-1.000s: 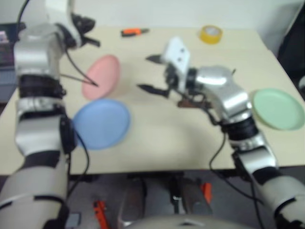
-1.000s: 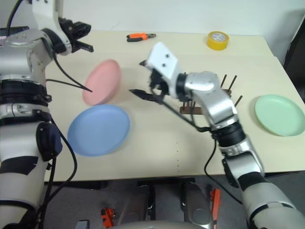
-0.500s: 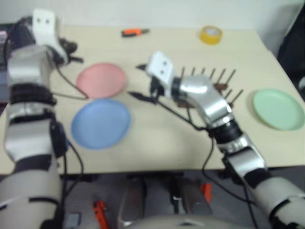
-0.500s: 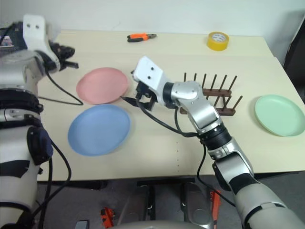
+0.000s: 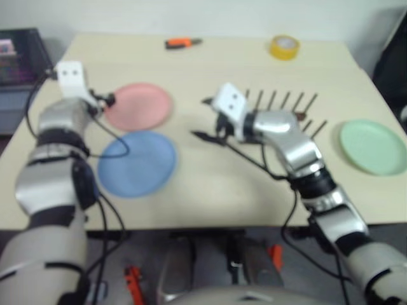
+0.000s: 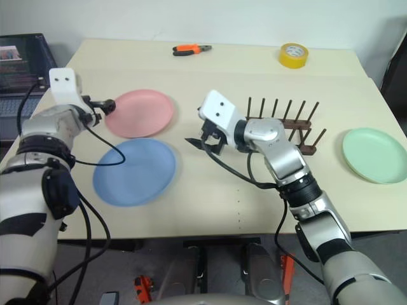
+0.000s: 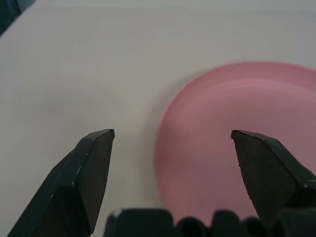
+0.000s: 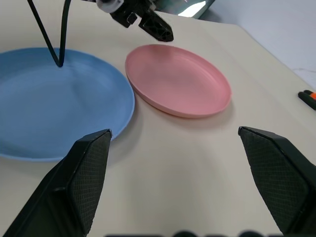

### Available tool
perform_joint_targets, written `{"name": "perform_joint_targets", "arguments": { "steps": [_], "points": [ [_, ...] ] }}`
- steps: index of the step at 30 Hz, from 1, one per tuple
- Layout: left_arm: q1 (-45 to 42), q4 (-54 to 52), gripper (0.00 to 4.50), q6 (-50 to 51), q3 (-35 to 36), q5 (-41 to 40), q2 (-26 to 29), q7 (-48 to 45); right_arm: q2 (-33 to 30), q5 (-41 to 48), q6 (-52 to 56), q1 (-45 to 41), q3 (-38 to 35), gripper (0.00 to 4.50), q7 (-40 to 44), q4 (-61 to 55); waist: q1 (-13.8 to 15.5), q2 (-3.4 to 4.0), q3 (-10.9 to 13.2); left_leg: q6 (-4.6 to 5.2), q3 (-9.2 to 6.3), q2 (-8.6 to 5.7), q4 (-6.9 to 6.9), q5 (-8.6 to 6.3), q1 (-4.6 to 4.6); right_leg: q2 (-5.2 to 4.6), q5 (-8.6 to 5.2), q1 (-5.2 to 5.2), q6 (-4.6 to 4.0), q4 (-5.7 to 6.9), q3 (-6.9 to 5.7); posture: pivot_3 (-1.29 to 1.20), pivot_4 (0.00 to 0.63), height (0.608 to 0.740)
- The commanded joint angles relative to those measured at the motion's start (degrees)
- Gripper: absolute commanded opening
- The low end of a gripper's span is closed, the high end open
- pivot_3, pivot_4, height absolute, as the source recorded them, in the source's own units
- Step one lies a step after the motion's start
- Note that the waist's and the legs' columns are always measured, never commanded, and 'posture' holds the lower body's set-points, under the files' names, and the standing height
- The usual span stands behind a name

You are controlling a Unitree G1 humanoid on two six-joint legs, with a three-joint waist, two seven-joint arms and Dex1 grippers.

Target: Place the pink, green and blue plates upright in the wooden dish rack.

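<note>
My left gripper grabs the pink plate by its rim (image 5: 107,115) next, to stand the plate upright in the wooden dish rack (image 5: 284,103).
The pink plate (image 6: 140,113) lies flat on the table at the left, and the blue plate (image 6: 135,171) lies flat just in front of it. Far to the right, the green plate (image 6: 375,154) rests flat too. The wooden dish rack (image 6: 283,124) stands empty between them, its pegs upright. My left gripper (image 6: 107,105) hovers low at the pink plate's left rim, open, its fingers straddling that rim (image 7: 197,148). My right gripper (image 6: 194,130) is open with nothing in it, between the rack and the pink plate (image 8: 177,79), and it points toward the plates.
Orange pliers (image 6: 191,48) and a yellow tape roll (image 6: 292,54) lie along the table's far edge. An open laptop (image 6: 19,57) stands off the table's left side. A black cable from my left arm hangs over the blue plate.
The pink plate was tilted up on edge and now lies flat. My left gripper has come down to its left rim and opened. The right gripper shifted slightly right and stays open.
</note>
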Motion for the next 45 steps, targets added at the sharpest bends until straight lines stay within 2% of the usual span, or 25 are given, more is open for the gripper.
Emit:
{"name": "perform_joint_targets", "arguments": {
  "steps": [1,10,15,18,22,33,38,45],
  "points": [
    [1.4,0.2,4.23,-0.4,1.6,-0.9,-1.3,1.0,-1.4,0.9,2.2,0.6,-2.2,4.5,0.3,-4.5,0.0,-0.01,0.0,0.0,0.0,0.01,0.0,0.0,0.0,0.0,0.0,0.0,0.0,0.0,-0.01,0.0,0.15,0.74],
    [4.7,0.2,4.23,-0.7,4.1,-2.3,-4.0,4.2,-3.8,1.3,6.1,1.8,-2.5,4.5,0.5,-7.8,0.0,-0.02,0.0,0.0,-0.01,0.02,0.02,0.0,0.03,-0.01,0.02,0.02,-0.03,0.02,-0.02,0.0,0.15,0.74],
    [4.5,0.0,2.63,-1.4,4.5,-2.4,-4.0,3.8,-3.8,1.1,6.5,1.7,-2.3,4.5,0.5,-7.9,0.0,-0.03,0.0,0.0,0.03,0.0,0.02,0.0,0.19,0.0,0.03,0.16,-0.03,0.02,-0.01,0.0,0.15,0.74],
    [3.3,-0.2,1.44,-1.7,4.1,-2.0,-3.6,3.0,-3.5,1.0,6.4,1.5,-2.3,4.5,0.4,-7.6,0.0,-0.03,0.0,0.0,0.02,0.01,0.02,0.0,0.2,0.0,0.02,0.17,-0.03,0.02,-0.03,0.0,0.15,0.74],
    [1.5,-0.6,0.08,-1.9,3.7,-1.7,-3.1,1.8,-3.0,0.9,6.2,1.3,-2.4,4.5,0.2,-7.3,0.0,-0.03,0.0,0.0,0.03,-0.01,0.0,0.0,0.19,0.0,0.02,0.17,-0.03,-0.03,-0.02,0.0,0.15,0.74],
    [-9.6,-3.1,0.02,-1.7,-1.0,1.3,-1.8,-5.4,0.6,2.1,2.3,-0.9,-3.4,4.5,-0.6,-4.5,0.0,-0.04,0.0,0.0,0.03,-0.03,-0.01,0.0,0.17,0.05,0.02,0.19,-0.03,-0.08,-0.05,0.0,0.15,0.74],
    [-19.3,-6.8,0.02,2.2,-7.7,4.5,-2.9,-17.7,8.5,0.6,-4.3,-5.7,-1.1,4.5,-3.3,-0.9,-0.1,-0.06,0.0,0.0,0.0,-0.04,-0.01,0.0,-0.04,0.12,0.02,0.01,-0.03,-0.08,-0.09,0.0,0.15,0.74],
    [-24.1,-12.2,0.02,7.5,-15.1,7.5,-2.9,-31.9,13.6,-5.6,-13.8,-8.4,3.3,4.5,-6.9,8.1,-0.6,-0.05,0.0,0.0,0.08,-0.06,-0.07,-0.01,-0.05,0.08,-0.01,-0.01,-0.03,-0.17,0.02,0.0,0.15,0.74]
  ]
}}
